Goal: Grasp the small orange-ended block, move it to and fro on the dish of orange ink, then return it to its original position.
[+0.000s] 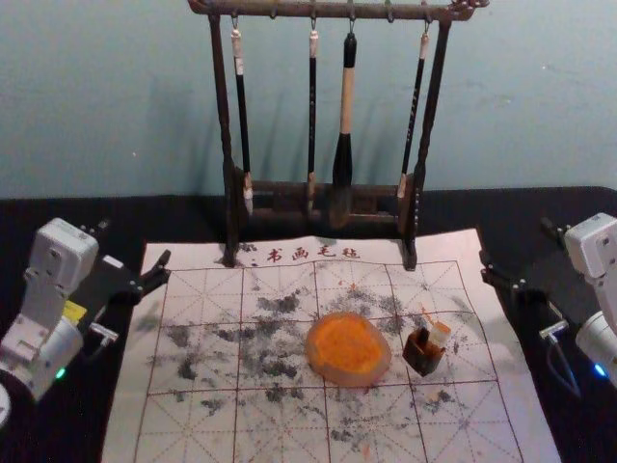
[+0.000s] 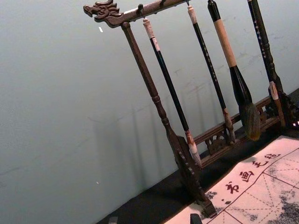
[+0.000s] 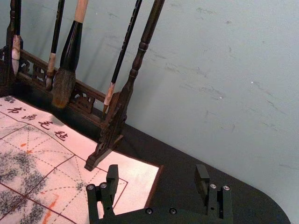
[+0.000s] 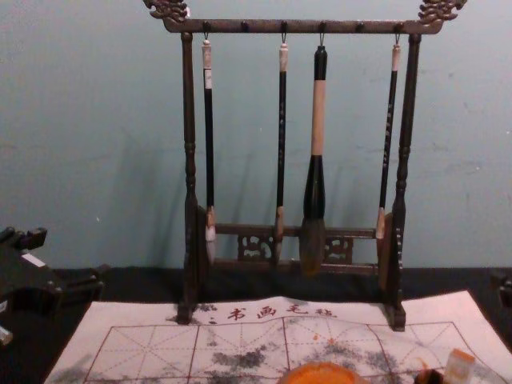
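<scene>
I should next use my right gripper to rub the small block to and fro on the dish of orange ink (image 4: 322, 374), so I should grab it by its pale body (image 4: 458, 370).
On the right part of the white mat, the small orange-ended block (image 1: 440, 334) leans in or against a small dark holder (image 1: 422, 355); the exact contact cannot be told. Just left of them lies the round dish of orange ink (image 1: 348, 349). In the chest view the block (image 4: 459, 366) tilts with its orange end up, beside the dish (image 4: 322, 374). My right gripper (image 1: 518, 243) is open and empty off the mat's right side, and in its wrist view the gripper (image 3: 156, 177) has widely parted fingers. My left gripper (image 1: 135, 242), open too, stays parked at the left; its fingertips edge into its wrist view (image 2: 154, 219).
A dark wooden rack (image 1: 328, 190) with several hanging brushes stands at the mat's back edge, between the two arms. The ink-stained mat (image 1: 207, 371) lies on a black table (image 3: 173, 161), with a pale wall behind.
</scene>
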Available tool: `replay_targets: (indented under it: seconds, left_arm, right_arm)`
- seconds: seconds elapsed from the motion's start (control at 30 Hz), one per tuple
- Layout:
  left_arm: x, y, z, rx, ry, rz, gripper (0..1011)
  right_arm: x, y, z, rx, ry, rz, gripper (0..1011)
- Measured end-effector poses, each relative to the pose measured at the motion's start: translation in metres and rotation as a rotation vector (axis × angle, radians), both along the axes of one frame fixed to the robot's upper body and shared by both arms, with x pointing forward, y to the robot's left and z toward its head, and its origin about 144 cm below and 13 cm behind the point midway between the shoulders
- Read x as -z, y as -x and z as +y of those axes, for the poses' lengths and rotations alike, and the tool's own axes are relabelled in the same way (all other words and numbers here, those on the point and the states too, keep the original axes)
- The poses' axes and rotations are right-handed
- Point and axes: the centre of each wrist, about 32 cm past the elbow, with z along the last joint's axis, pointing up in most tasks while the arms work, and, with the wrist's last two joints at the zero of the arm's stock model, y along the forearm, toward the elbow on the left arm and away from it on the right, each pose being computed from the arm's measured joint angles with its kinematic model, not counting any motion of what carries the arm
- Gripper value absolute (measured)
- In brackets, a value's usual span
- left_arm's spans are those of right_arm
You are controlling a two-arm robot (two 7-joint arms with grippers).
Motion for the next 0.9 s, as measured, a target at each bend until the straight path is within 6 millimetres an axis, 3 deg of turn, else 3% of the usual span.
replay_targets:
  seconds: [0.43,0.9]
  left_arm:
    - [0.000,0.000,0.000,0.000,0.000,0.000,1001]
    - [0.000,0.000,0.000,0.000,0.000,0.000,1001]
  right_arm:
    - [-0.006,0.003,-0.001,-0.020,-0.046,-0.002,1002]
    - [-0.014,0.037,-0.001,-0.266,-0.183,0.064,1002]
